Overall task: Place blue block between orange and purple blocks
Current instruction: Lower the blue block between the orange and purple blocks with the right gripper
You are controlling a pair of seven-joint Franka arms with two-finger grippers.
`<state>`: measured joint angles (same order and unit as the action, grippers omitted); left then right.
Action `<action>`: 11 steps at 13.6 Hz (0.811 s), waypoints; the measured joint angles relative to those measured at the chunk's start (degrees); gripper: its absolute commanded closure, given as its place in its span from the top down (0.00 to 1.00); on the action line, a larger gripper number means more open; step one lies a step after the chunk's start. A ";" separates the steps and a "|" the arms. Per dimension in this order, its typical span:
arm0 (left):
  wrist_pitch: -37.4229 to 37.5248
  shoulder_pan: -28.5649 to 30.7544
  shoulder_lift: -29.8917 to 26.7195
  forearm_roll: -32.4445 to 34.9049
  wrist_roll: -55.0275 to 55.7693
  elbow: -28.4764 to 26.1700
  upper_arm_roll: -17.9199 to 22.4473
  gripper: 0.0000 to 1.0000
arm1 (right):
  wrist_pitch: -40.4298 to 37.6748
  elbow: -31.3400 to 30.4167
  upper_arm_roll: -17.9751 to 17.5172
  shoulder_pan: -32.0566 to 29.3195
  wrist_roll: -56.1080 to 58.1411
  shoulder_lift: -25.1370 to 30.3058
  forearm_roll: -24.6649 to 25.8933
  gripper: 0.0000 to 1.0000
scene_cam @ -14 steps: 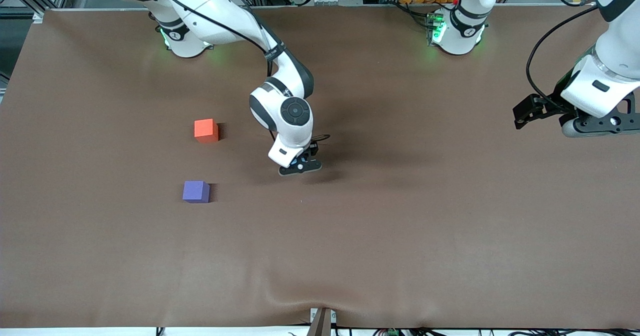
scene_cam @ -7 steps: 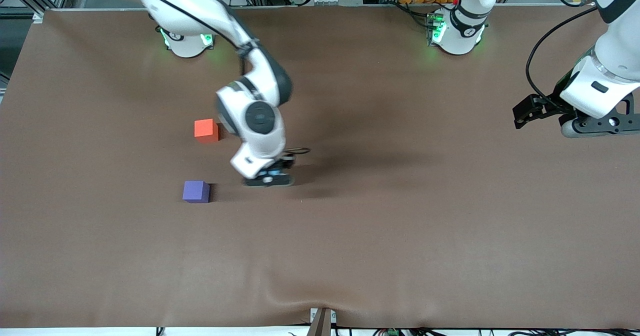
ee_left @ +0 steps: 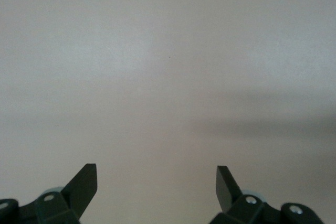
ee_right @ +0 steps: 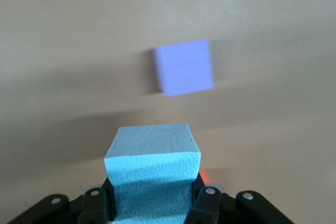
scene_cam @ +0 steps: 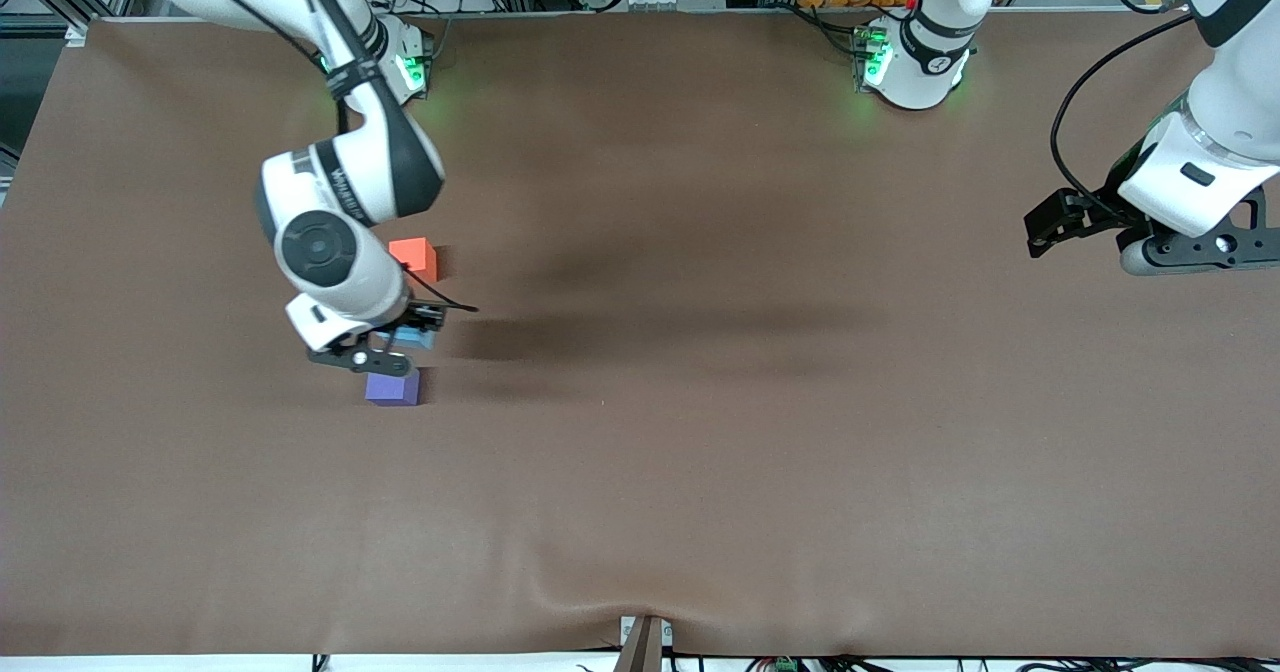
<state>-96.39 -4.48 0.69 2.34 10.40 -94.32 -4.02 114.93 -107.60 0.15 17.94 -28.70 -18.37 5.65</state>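
My right gripper holds the blue block high above the table near the purple block, and the block would fall if I opened now. I should lower it before I let go.
My right gripper (scene_cam: 385, 345) is shut on the sky-blue block (scene_cam: 412, 337) and holds it above the cloth, over the gap between the orange block (scene_cam: 414, 258) and the purple block (scene_cam: 393, 388). In the right wrist view the blue block (ee_right: 152, 174) sits clamped between the fingers, with the purple block (ee_right: 184, 67) on the cloth ahead of it and a sliver of the orange block (ee_right: 205, 174) beside it. My left gripper (scene_cam: 1045, 232) is open and empty, waiting above the left arm's end of the table; its fingertips (ee_left: 86, 179) frame bare cloth.
The brown cloth (scene_cam: 700, 432) covers the whole table. It has a raised wrinkle (scene_cam: 600, 592) at the edge nearest the front camera.
My right gripper has carried the blue block from the table's middle toward the right arm's end, to over the gap between the orange and purple blocks. The left arm has not moved.
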 measured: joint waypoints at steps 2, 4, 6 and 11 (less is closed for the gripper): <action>0.00 0.00 0.00 0.00 0.00 -0.05 0.00 1.00 | 5.30 -6.10 0.00 -3.18 3.74 1.62 0.00 0.06; 0.00 0.00 0.00 0.00 0.00 -0.07 0.00 1.00 | 11.91 -11.99 -0.03 -3.94 4.33 2.10 -0.01 0.06; 0.00 0.00 0.00 0.00 0.00 -0.09 -0.01 1.00 | 14.11 -15.08 -0.41 -3.93 4.25 2.10 -1.30 0.06; 0.00 0.02 -0.02 0.00 0.00 -0.09 -0.01 1.00 | 17.23 -16.91 -1.03 -3.91 5.75 1.87 -4.86 0.08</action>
<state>-96.39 -4.46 0.66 2.34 10.40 -94.40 -4.02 132.16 -124.51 -0.89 14.03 -22.95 -16.50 0.78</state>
